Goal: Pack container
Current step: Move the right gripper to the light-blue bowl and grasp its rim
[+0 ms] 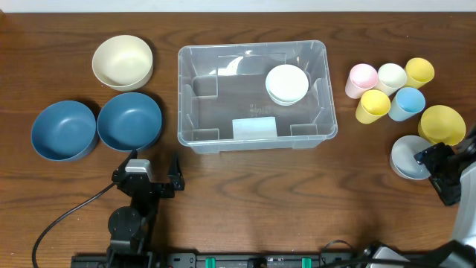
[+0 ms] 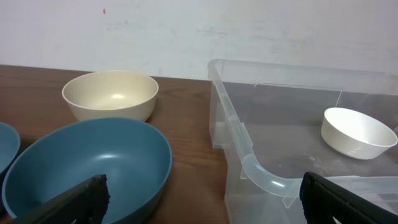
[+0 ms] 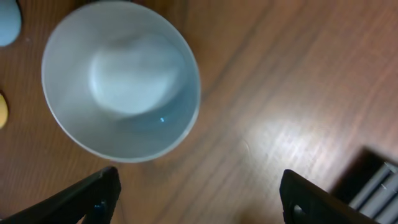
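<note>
My right gripper should grab the pale grey-blue bowl (image 1: 409,156) by the bowl's rim beside my gripper, so its base stays free to nest into the container's white bowl (image 1: 287,84).
The clear plastic container (image 1: 253,95) stands at the table's middle, with a white bowl (image 1: 287,83) in its far right corner and a pale label (image 1: 253,128) at its near side. The left wrist view shows its corner (image 2: 261,177) and the white bowl (image 2: 357,132). My left gripper (image 1: 152,173) is open and empty, just in front of a blue bowl (image 1: 129,120) that fills the left wrist view's near left (image 2: 87,168). My right gripper (image 1: 439,175) is open and empty beside a pale grey-blue bowl (image 1: 409,156), which also shows in the right wrist view (image 3: 121,81).
A second blue bowl (image 1: 64,131) and a cream bowl (image 1: 123,62) sit at the left. At the right stand several cups: pink (image 1: 362,79), cream (image 1: 391,77), yellow (image 1: 419,72), yellow (image 1: 372,106), and light blue (image 1: 407,103), and a yellow bowl (image 1: 442,123).
</note>
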